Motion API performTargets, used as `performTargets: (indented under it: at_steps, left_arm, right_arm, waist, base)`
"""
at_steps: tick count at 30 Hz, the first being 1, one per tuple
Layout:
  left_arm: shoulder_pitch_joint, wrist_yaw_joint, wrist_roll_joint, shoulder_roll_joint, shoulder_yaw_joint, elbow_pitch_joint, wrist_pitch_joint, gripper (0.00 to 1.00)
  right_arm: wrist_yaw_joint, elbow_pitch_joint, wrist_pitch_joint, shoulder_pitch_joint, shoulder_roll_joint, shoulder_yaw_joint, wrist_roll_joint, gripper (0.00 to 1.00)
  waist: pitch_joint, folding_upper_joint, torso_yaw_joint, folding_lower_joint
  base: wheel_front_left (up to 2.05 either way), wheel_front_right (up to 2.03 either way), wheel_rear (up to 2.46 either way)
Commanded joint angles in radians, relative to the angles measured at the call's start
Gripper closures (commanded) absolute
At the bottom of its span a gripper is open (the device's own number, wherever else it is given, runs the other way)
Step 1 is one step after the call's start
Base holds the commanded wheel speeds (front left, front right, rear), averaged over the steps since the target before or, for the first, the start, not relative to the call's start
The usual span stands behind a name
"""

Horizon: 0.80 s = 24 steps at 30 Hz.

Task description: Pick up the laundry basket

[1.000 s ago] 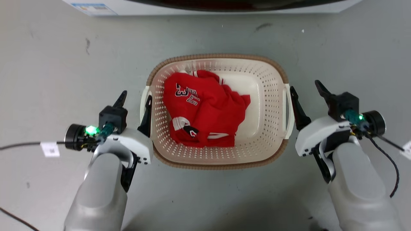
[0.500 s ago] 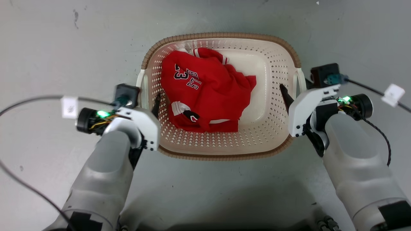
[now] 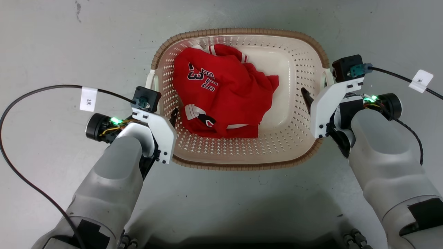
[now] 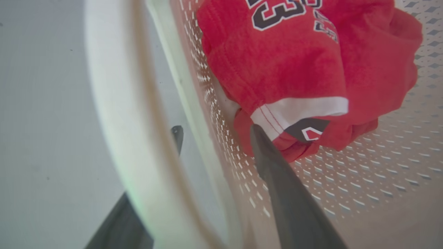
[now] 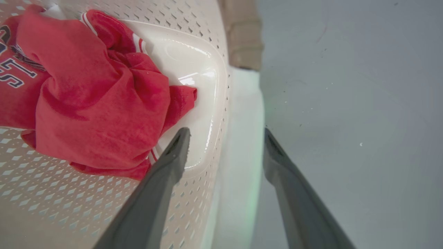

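Next, my right gripper grips the basket by its white handle to pick up the laundry basket (image 3: 242, 31) with the red jersey (image 3: 221, 93) inside.
The laundry basket (image 3: 242, 31) stands on the grey floor, cream with perforated walls and a brown woven-look rim, and holds a crumpled red jersey (image 3: 221, 93). My left gripper (image 3: 162, 110) is open astride the basket's left wall. One finger (image 4: 277, 180) is inside by the jersey and the other (image 4: 176, 136) is outside the white handle (image 4: 114, 121). My right gripper (image 3: 318, 91) is open astride the right wall. Its inner finger (image 5: 166, 166) is in the basket, its outer finger (image 5: 283, 176) is outside, and the white handle (image 5: 242, 114) lies between them.
Bare grey floor (image 3: 52, 41) surrounds the basket. A black cable with a white tag (image 3: 88, 99) loops at the left, and another tagged cable (image 3: 419, 80) runs off to the right. My own shadow darkens the floor along the bottom edge.
The head camera has dipped, so the white appliance edge has left the top. Both grippers have come in from beside the basket and now straddle its side walls, one finger inside each.
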Motion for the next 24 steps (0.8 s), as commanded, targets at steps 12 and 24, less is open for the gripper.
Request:
performTargets:
  at_steps: [12, 24]
  left_arm:
    - [-0.021, -0.001, -0.153, 0.020, -0.131, -0.021, 0.014, 1.00]
    - [-0.012, -0.001, -0.259, 0.030, -0.214, -0.008, 0.009, 1.00]
  right_arm:
    - [-0.001, 0.046, -0.006, -0.025, 0.000, 0.018, 0.032, 0.00]
    - [0.001, 0.067, -0.016, -0.016, -0.001, 0.035, 0.033, 1.00]
  waist:
    - [0.007, 0.0000, 0.011, -0.0001]
    - [-0.017, 0.0000, 0.009, -0.0001]
  base:
    - [0.00, 0.00, 0.00]
    - [0.00, 0.00, 0.00]
